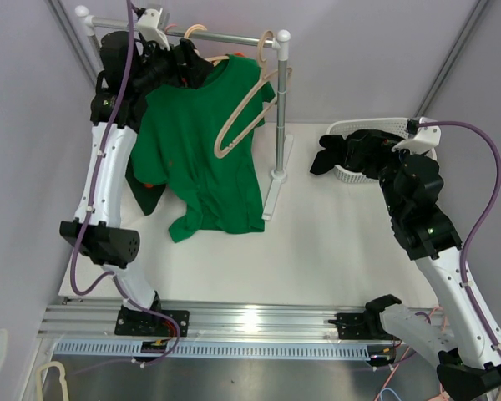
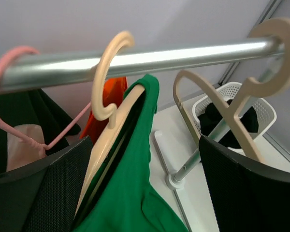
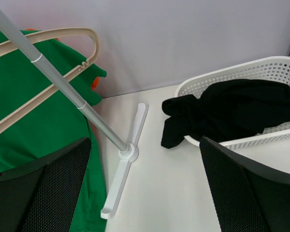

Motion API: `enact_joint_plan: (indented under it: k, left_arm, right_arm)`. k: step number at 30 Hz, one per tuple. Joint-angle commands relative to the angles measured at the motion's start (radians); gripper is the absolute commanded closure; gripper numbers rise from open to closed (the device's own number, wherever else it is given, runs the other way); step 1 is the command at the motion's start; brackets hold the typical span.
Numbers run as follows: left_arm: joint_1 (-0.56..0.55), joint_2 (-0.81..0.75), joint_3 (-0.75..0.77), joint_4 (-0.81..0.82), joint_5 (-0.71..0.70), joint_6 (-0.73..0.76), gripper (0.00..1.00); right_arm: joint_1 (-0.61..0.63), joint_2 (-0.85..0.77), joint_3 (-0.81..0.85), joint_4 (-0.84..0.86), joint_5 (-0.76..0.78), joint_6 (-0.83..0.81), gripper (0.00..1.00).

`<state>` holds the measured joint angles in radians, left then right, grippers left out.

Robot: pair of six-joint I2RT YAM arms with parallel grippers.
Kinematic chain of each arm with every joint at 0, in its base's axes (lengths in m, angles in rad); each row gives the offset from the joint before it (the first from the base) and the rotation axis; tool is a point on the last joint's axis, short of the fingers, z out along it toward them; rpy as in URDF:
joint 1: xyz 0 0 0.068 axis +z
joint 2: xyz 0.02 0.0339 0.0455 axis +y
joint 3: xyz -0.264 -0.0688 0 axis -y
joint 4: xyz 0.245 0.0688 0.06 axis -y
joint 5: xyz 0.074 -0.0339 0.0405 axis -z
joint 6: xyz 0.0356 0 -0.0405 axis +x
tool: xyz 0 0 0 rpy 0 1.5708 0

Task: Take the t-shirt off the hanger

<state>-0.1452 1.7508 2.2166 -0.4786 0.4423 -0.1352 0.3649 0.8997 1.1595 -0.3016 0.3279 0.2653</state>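
I will grab the beige hanger with my left gripper by its neck just beneath the hook point(image 2: 112, 120). The hanger's hook and arms stay free, so I can unhook the hanger and remove the t-shirt.
The green t-shirt point(image 1: 196, 159) hangs on a beige hanger point(image 2: 108, 82) hooked over the rack's metal rail point(image 1: 225, 38). Its hem rests on the table. My left gripper point(image 1: 192, 67) is up at the rail by the shirt's collar. In the left wrist view it point(image 2: 145, 193) is open wide, and the shirt's shoulder point(image 2: 135, 183) and the hanger arm lie between the jaws, not clamped. My right gripper point(image 1: 327, 154) is open and empty to the right of the rack. In the right wrist view it point(image 3: 145, 193) hovers over bare table, the shirt point(image 3: 38, 121) to its left.
An empty beige hanger point(image 1: 246, 109) hangs on the rail right of the shirt. A pink hanger point(image 2: 9, 96) and an orange garment point(image 2: 106, 106) hang behind. The rack's pole point(image 1: 280, 109) and base point(image 3: 125, 164) stand mid-table. A white basket point(image 1: 384, 125) holds a black garment point(image 3: 232, 111).
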Motion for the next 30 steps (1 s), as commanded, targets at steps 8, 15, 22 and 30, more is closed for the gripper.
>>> enact_joint_plan:
  k: [8, 15, 22, 30]
  left_arm:
    - [0.035, 0.082, 0.090, 0.028, 0.050, -0.078, 0.09]
    - [0.035, 0.153, 0.135, 0.026, 0.084, -0.109, 0.21]
    - [0.035, 0.202, 0.176, 0.044, 0.070, -0.161, 0.36]
    - [0.032, 0.230, 0.204, 0.094, 0.095, -0.213, 0.78]
  right_arm:
    - [0.003, -0.010, 0.026, -0.011, 0.017, -0.023, 0.00]
    - [0.002, -0.030, 0.012, -0.011, 0.028, -0.029, 0.01]
    - [0.002, -0.045, -0.004, -0.010, 0.030, -0.029, 0.01]
    - [0.002, -0.065, -0.015, -0.016, 0.028, -0.028, 0.00]
